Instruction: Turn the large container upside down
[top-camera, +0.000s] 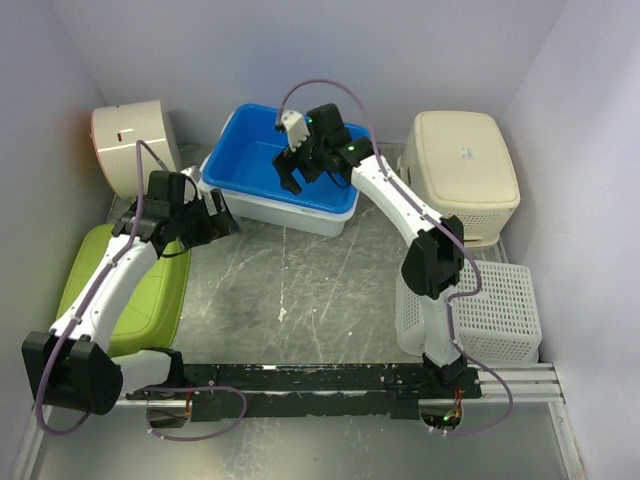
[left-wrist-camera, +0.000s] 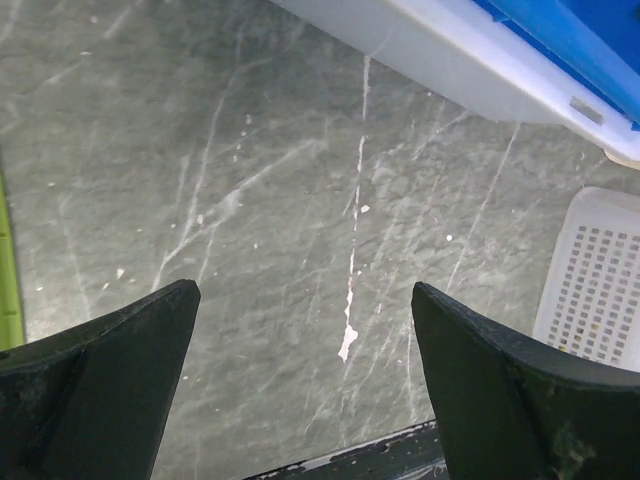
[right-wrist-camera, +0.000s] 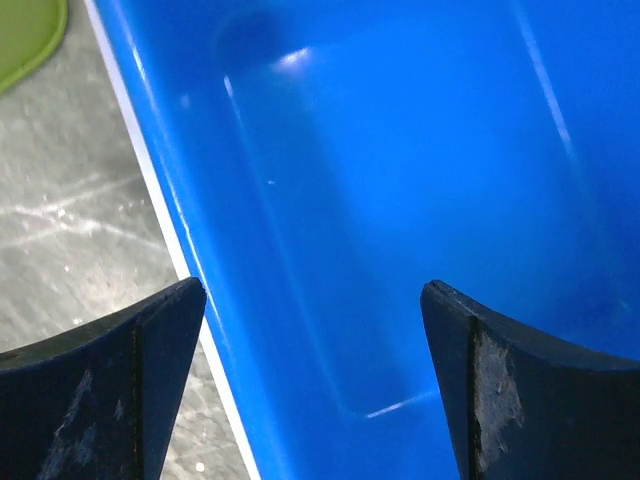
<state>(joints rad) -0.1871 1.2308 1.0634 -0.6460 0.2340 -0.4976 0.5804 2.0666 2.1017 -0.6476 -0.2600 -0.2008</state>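
Observation:
I will next take hold of the rim of the blue tub's near long side with my right gripper, so that I can tip the tub upside down.
The large container (top-camera: 255, 165) is a blue tub nested in a white one. It stands upright, open side up, at the back centre of the table. My right gripper (top-camera: 292, 182) is open and empty and hangs over the tub's inside near its front rim. In the right wrist view the gripper (right-wrist-camera: 312, 290) has its jaws wide apart over the blue floor (right-wrist-camera: 400, 150). My left gripper (top-camera: 222, 222) is open and empty just off the tub's front left corner. In the left wrist view it (left-wrist-camera: 303, 290) is over bare table, with the tub's white wall (left-wrist-camera: 470, 60) ahead.
A beige basket (top-camera: 462, 170) lies upside down at the back right. A white perforated basket (top-camera: 500, 310) stands in front of it and shows in the left wrist view (left-wrist-camera: 600, 280). A green tub (top-camera: 120, 290) lies at left, a round beige container (top-camera: 135, 140) at back left, and a black rail (top-camera: 330, 380) at the near edge.

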